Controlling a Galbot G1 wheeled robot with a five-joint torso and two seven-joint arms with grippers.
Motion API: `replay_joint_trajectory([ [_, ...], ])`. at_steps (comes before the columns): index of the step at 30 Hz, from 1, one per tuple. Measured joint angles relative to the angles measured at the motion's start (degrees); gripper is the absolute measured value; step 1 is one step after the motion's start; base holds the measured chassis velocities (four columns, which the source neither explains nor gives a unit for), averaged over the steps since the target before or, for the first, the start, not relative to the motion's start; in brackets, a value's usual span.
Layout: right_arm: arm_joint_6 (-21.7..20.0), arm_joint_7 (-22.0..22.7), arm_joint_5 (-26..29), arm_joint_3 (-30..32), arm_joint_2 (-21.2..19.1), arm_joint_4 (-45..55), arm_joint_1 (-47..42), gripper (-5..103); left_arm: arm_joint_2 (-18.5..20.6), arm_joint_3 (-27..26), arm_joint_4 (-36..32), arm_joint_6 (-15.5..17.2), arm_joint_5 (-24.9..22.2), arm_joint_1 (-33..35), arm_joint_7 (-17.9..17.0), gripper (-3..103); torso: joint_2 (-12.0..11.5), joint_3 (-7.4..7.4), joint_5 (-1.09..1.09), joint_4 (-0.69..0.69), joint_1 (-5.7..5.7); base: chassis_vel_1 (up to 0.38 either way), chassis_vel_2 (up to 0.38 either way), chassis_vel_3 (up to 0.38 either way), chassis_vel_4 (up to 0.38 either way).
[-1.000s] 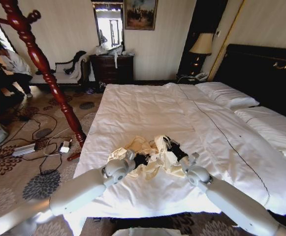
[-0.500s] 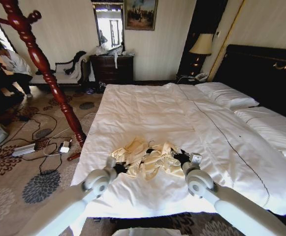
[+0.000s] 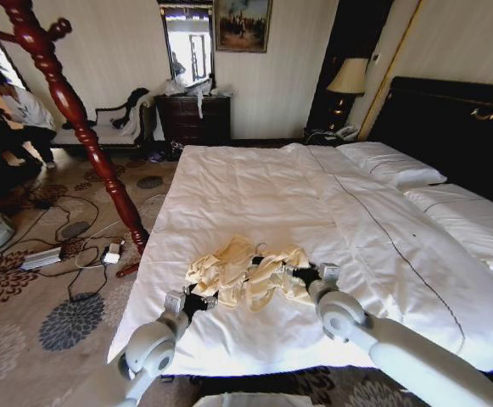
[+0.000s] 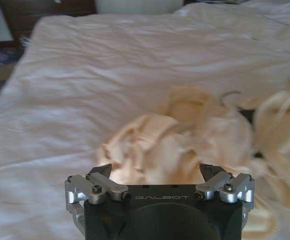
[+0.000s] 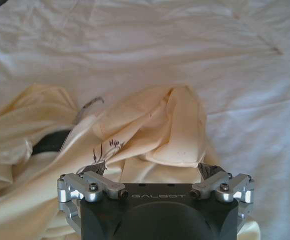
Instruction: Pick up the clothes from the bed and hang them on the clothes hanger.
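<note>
The fold of fabric beside the printed mark stands up while the surrounding cloth lies slack, so my right gripper should grab that fold next.
The clothes, a crumpled cream zip-up jacket, lie on the white duvet of the bed near its foot. A black piece of the clothes hanger pokes out of the folds, its silver hook lying on the fabric. My left gripper is open just short of the garment's near left edge. In the left wrist view the left gripper has the pile beyond its fingertips. My right gripper is open at the garment's right side. In the right wrist view the right gripper spreads over a cream fold.
A red-brown wooden coat stand rises from the carpet left of the bed, with cables and a power strip near its foot. The pillow end of the bed lies on the right. Pillows rest against the dark headboard.
Both arms have drawn back toward me, the left one farther. The garment, bunched around the grippers a second ago, now lies loose and flatter on the duvet.
</note>
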Motion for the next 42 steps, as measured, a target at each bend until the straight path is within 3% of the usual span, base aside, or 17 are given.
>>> replay_joint_trajectory([
  [5, -1.44, -3.84, -2.52, -5.38, -0.12, -2.86, 3.85, 100, 2.19, -3.51, -0.18, 0.24, -2.62, 0.34, -4.23, 100, 0.00, 0.00, -0.01, 0.00, 0.00, 0.000, 0.000, 0.000, 0.000],
  [16, -2.42, -6.22, -8.58, -18.17, 3.62, -11.61, 17.03, 100, -0.63, -4.81, -1.24, 0.29, -1.61, 3.92, -5.63, 100, 0.00, 0.00, -0.02, 0.02, 0.00, 0.000, 0.000, 0.000, 0.000],
  [25, -4.32, -8.76, -9.98, -26.48, 5.61, -15.50, 22.08, 101, -1.60, -2.00, 0.36, 0.86, -2.81, -0.07, -7.08, 100, 0.00, 0.00, -0.01, 0.00, 0.00, 0.000, 0.000, 0.000, 0.000],
  [27, -4.40, -9.68, -10.50, -27.71, 6.37, -16.66, 22.90, 91, -1.86, -1.80, 0.90, 1.02, -3.19, -1.03, -7.58, 100, 0.00, -0.01, -0.01, 0.00, 0.00, 0.000, 0.000, 0.000, 0.000],
  [28, -4.40, -9.68, -10.50, -27.71, 6.37, -16.66, 22.90, 91, -1.86, -1.80, 0.90, 1.02, -3.19, -1.03, -7.58, 100, 0.00, -0.01, -0.01, 0.00, 0.00, 0.000, 0.000, 0.000, 0.000],
  [32, -2.23, -12.73, -14.70, -29.35, 7.18, -19.52, 23.44, 70, -2.37, -1.71, 1.21, 1.24, -4.57, -1.73, -8.65, 100, 0.00, -0.01, -0.01, 0.02, -0.01, 0.000, 0.000, 0.000, 0.000],
  [33, -2.23, -12.73, -14.70, -29.35, 7.18, -19.52, 23.44, 70, -2.37, -1.71, 1.21, 1.24, -4.57, -1.73, -8.65, 100, 0.00, -0.01, -0.01, 0.02, -0.01, 0.000, 0.000, 0.000, 0.000],
  [34, -1.40, -13.76, -16.34, -29.62, 7.11, -20.20, 23.42, 70, -2.36, -1.71, 1.21, 1.29, -4.82, -1.84, -8.81, 100, 0.00, -0.01, 0.00, 0.02, -0.01, 0.000, 0.000, 0.000, 0.000],
  [38, 1.28, -17.04, -24.85, -28.85, 5.79, -23.07, 22.02, 48, -2.19, -1.73, 1.36, 1.57, -6.15, -2.90, -9.57, 100, 0.00, -0.01, 0.03, 0.07, -0.01, 0.000, 0.000, 0.000, 0.000],
  [39, 1.28, -17.04, -24.85, -28.85, 5.79, -23.07, 22.02, 48, -2.19, -1.73, 1.36, 1.57, -6.15, -2.90, -9.57, 100, 0.00, -0.01, 0.03, 0.07, -0.01, 0.000, 0.000, 0.000, 0.000],
  [41, 2.85, -18.11, -31.34, -27.24, 4.60, -24.54, 20.66, 37, -2.17, -1.70, 1.50, 1.82, -7.08, -3.65, -10.12, 100, 0.00, 0.00, 0.02, 0.02, -0.01, 0.000, 0.000, 0.000, 0.000],
  [42, 4.18, -19.00, -35.72, -26.01, 3.80, -25.44, 19.79, 37, -2.12, -1.62, 1.59, 1.92, -7.37, -3.98, -10.24, 100, 0.00, 0.00, 0.03, 0.00, -0.01, 0.000, 0.000, 0.000, 0.000],
])
